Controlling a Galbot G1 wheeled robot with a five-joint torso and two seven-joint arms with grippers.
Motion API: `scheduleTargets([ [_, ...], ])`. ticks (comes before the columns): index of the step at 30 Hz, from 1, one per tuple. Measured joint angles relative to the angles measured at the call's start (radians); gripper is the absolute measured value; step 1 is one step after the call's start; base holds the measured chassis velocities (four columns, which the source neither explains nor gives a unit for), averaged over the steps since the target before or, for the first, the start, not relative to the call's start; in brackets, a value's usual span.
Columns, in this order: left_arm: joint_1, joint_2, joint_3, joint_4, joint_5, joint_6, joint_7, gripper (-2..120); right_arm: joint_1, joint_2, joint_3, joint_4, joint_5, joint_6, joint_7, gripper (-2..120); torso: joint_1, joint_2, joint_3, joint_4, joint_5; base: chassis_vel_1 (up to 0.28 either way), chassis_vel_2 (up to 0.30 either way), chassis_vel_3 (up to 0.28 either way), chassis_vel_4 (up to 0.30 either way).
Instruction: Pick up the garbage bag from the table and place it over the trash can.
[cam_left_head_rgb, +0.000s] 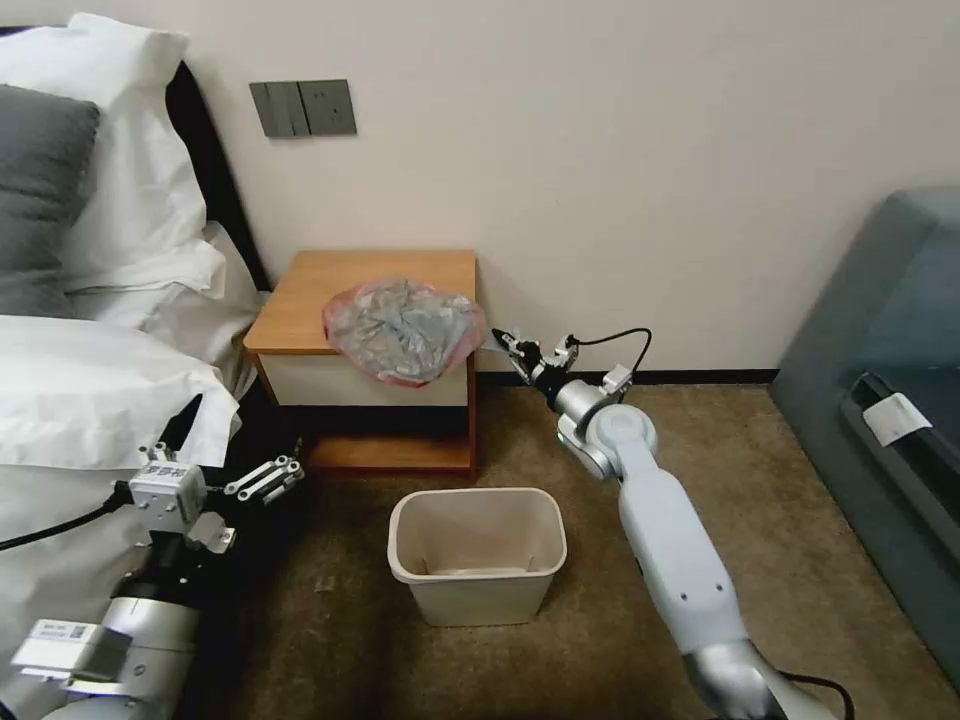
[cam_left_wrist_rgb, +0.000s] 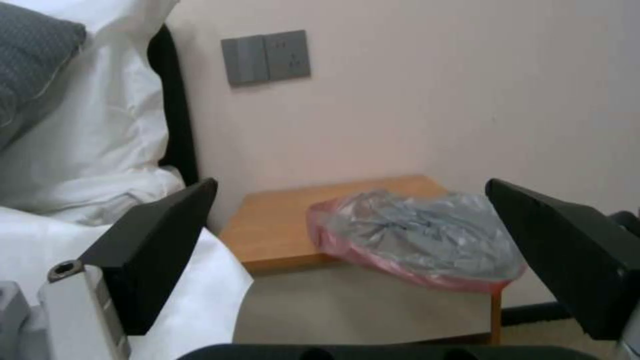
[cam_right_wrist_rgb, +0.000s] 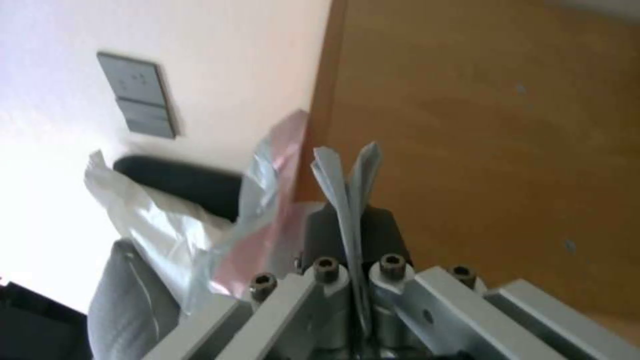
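Observation:
The left gripper will reach for the garbage bag's grey middle once the bag is down at the trash can, because that part lies slack and crumpled, with folds the fingers can pinch.
The garbage bag (cam_left_head_rgb: 403, 330) lies crumpled on the table (cam_left_head_rgb: 380, 272), grey with a pinkish-red rim, overhanging the front right corner. My right gripper (cam_left_head_rgb: 503, 341) is at the bag's right edge, beside the table's side. In the right wrist view its fingers (cam_right_wrist_rgb: 321, 234) are shut on a thin fold of the bag (cam_right_wrist_rgb: 347, 185). The trash can (cam_left_head_rgb: 478, 550) stands upright on the carpet in front of the table. My left gripper (cam_left_head_rgb: 228, 452) is held open high at the left, by the bed, facing the bag (cam_left_wrist_rgb: 413, 235) from a distance.
A bed with white bedding (cam_left_head_rgb: 90, 380) and pillows lies left of the table, close to my left arm. A grey-blue sofa (cam_left_head_rgb: 890, 370) stands at the right. The wall with a switch panel (cam_left_head_rgb: 303, 107) is right behind the table. Open carpet surrounds the bin.

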Motion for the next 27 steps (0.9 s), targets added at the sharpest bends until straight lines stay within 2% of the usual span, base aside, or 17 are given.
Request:
scheduleTargets([
  [7, 0.000, 0.003, -0.001, 0.004, -0.001, -0.006, 0.002, 100, -0.115, -0.021, -0.001, 0.100, -0.008, 0.002, 0.009, 0, 0.000, 0.000, 0.000, 0.0001, 0.0000, 0.000, 0.000, 0.000, 0.000],
  [16, -0.003, 0.001, 0.008, 0.011, -0.001, -0.009, 0.008, 100, -0.275, -0.076, -0.001, 0.312, 0.030, -0.003, 0.030, 0, 0.000, 0.000, 0.000, 0.0000, 0.0000, 0.000, 0.000, 0.000, 0.000],
  [22, -0.003, 0.002, 0.007, 0.011, -0.001, -0.010, 0.009, 100, -0.355, -0.110, -0.007, 0.405, 0.030, -0.016, 0.048, 0, 0.000, 0.000, 0.000, 0.0001, 0.0000, 0.000, 0.000, 0.000, 0.000],
  [27, -0.004, 0.002, 0.007, 0.010, -0.002, -0.010, 0.009, 100, -0.377, -0.119, -0.015, 0.428, 0.022, -0.016, 0.048, 0, 0.000, 0.000, 0.000, 0.0000, 0.0000, 0.000, 0.000, 0.000, 0.000],
])
